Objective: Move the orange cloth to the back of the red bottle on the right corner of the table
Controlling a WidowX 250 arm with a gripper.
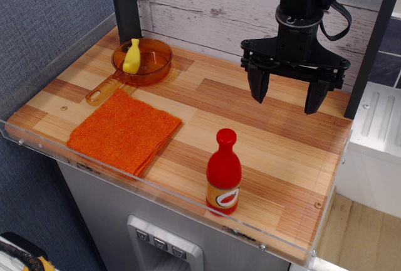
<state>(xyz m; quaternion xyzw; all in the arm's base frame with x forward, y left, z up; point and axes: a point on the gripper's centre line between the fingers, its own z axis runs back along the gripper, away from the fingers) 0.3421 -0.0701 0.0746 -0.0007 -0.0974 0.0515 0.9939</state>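
The orange cloth needs to go behind the red bottle. My gripper should press down on its flat middle with closed fingers next and slide it there.
The orange cloth lies flat and folded near the front left edge of the wooden table. The red bottle stands upright near the front edge, right of the cloth, with its orange-and-white label low on the body. My gripper hangs above the back right part of the table, well apart from both. Its two black fingers are spread open and hold nothing.
An amber transparent pan with a small yellow bottle-shaped item in it sits at the back left, just behind the cloth. A clear acrylic rim runs along the front. A white plank wall stands behind, and a dark post at the back left.
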